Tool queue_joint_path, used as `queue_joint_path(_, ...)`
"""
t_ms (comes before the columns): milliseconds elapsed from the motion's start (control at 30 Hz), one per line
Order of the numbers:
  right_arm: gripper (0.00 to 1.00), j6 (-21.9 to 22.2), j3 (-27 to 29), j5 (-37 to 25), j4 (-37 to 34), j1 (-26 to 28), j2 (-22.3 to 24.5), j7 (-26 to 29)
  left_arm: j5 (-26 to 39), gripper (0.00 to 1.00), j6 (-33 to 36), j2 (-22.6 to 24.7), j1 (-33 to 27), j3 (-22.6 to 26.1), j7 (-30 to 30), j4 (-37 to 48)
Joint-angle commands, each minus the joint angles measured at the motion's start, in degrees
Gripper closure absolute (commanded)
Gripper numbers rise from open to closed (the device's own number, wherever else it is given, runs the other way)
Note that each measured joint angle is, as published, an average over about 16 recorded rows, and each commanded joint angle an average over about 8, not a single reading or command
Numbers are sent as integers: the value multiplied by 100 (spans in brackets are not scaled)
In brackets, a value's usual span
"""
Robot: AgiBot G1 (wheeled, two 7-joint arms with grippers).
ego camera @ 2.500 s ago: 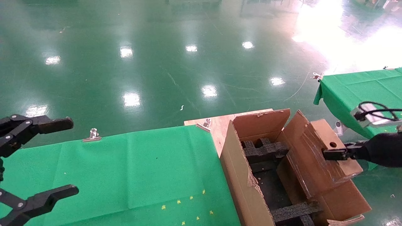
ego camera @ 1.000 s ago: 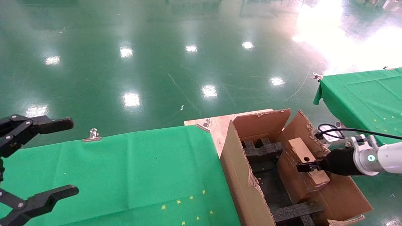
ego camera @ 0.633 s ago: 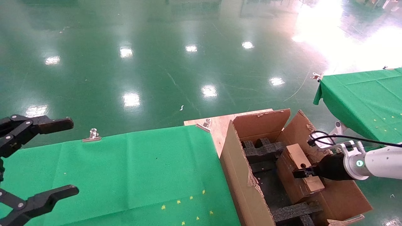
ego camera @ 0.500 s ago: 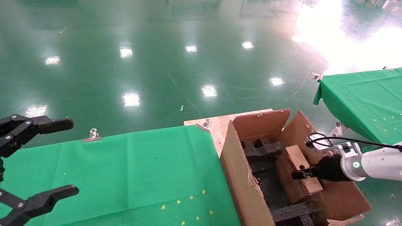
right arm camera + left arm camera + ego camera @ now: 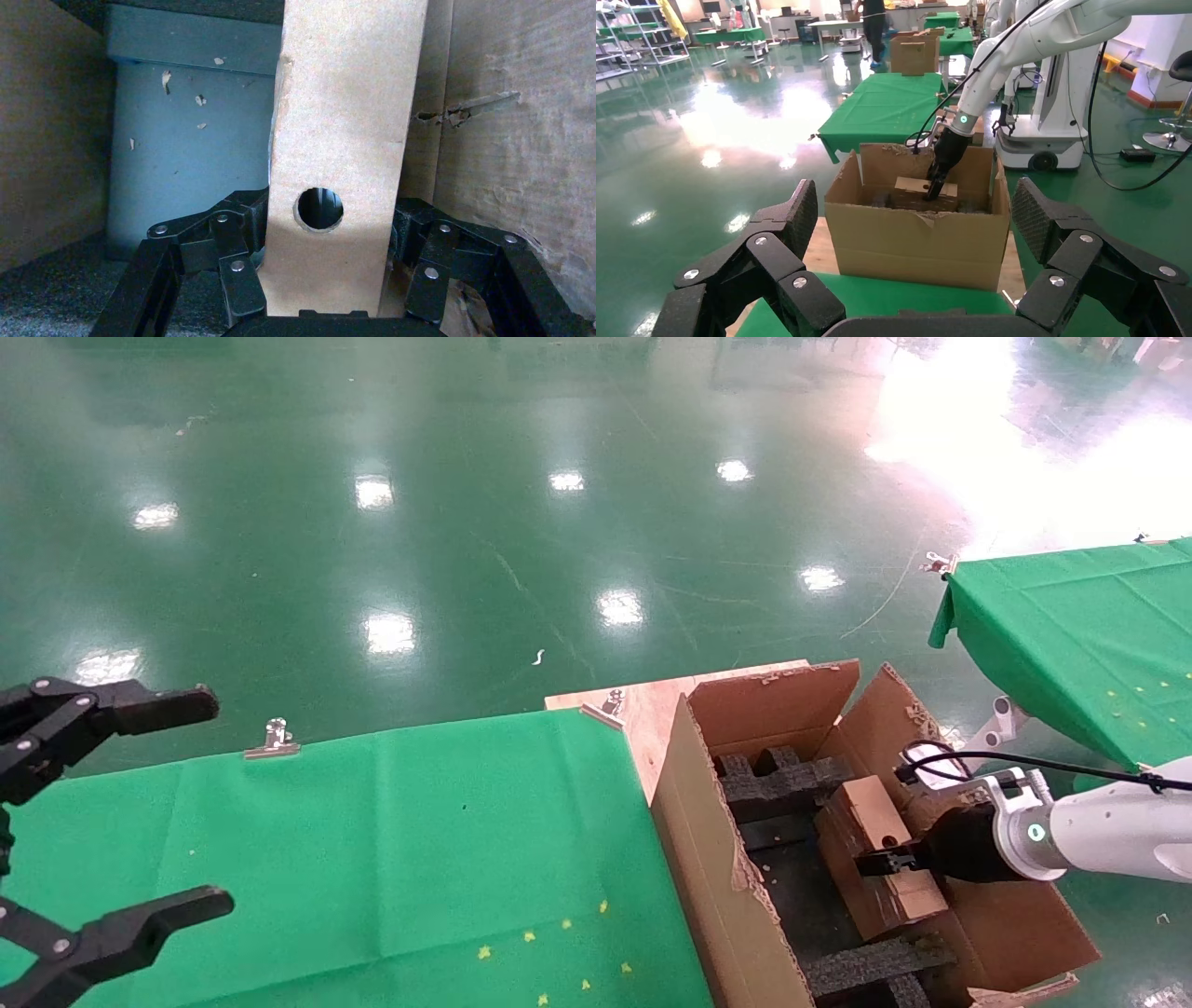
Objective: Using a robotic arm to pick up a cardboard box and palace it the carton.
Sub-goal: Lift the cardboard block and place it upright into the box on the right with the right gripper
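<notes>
The small cardboard box [image 5: 866, 812] is inside the carton, just above its place [image 5: 799, 896] between foam inserts, so my right gripper opens next.
The white robotic arm [image 5: 1108, 826] reaches into the large carton [image 5: 708, 859] from the right. My right gripper [image 5: 880, 862] is shut on the small cardboard box [image 5: 866, 812] and holds it low inside the carton, between the black foam inserts [image 5: 782, 780]. In the right wrist view the fingers [image 5: 242, 232] clamp both sides of the box [image 5: 344, 126], just beside its round hole [image 5: 320, 208]. The left wrist view shows the carton [image 5: 916, 242], the box [image 5: 912, 187] and the arm [image 5: 989, 77]. My left gripper [image 5: 186, 808] is open and empty at the far left.
A green-clothed table [image 5: 372, 840] lies left of the carton, with metal clips [image 5: 275, 738] on its far edge. A wooden board [image 5: 643, 705] sits under the carton. A second green table [image 5: 1071, 607] stands at the right. The carton's inner wall [image 5: 520, 140] is close beside the box.
My right gripper has carried the box from above the carton's right flap leftward and down into the carton. The left gripper has not moved.
</notes>
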Motion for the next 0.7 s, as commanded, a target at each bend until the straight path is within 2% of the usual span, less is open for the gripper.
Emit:
queue_joint_path(33, 0, -1, 1, 4, -15, -8, -10, -2, 0, 0, 0, 0, 0, 0, 0, 0)
queue_joint_path(700, 0, -73, 15, -32, 179, 152, 141, -13, 0, 0, 0, 0, 0, 1, 1, 1)
